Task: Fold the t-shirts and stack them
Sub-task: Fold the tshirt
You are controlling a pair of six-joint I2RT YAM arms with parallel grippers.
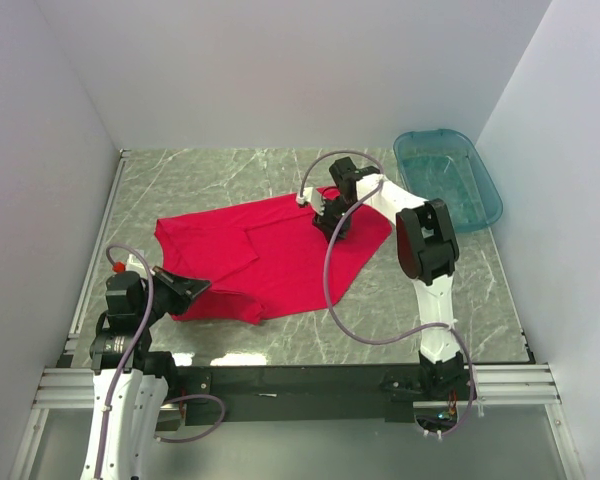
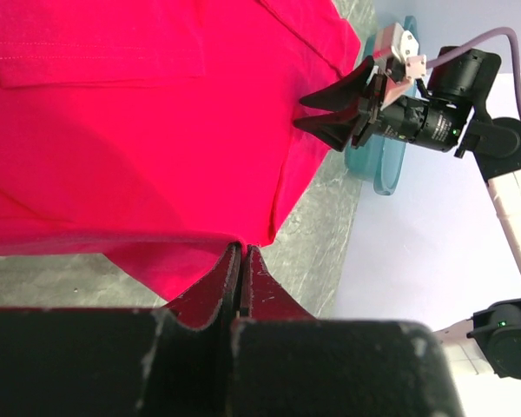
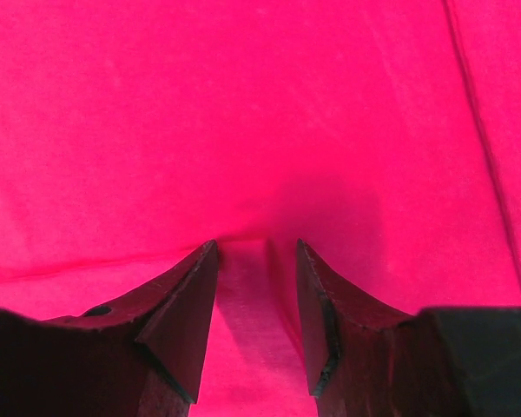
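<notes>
The raised corner of the t-shirt's fold of cloth is between my right gripper's open fingers. My right gripper should close now. Closing now would hold the corner.
A red t-shirt (image 1: pixel 270 250) lies spread on the marble table, partly folded, with one sleeve flap on top at the left. My left gripper (image 1: pixel 204 288) is at the shirt's near-left edge. In the left wrist view it (image 2: pixel 241 254) is shut on the hem of the red shirt (image 2: pixel 139 130). My right gripper (image 1: pixel 332 228) stands over the shirt's right part, jaws open. In the right wrist view it (image 3: pixel 255 249) presses down on the red cloth (image 3: pixel 243 113), with a low ridge of fabric between its fingers (image 3: pixel 191 295). It also shows open in the left wrist view (image 2: pixel 317 111).
A translucent blue bin (image 1: pixel 448 180) stands at the back right of the table, also in the left wrist view (image 2: pixel 384 165). White walls close in the table on three sides. Bare marble (image 1: pixel 430 290) lies to the right of the shirt.
</notes>
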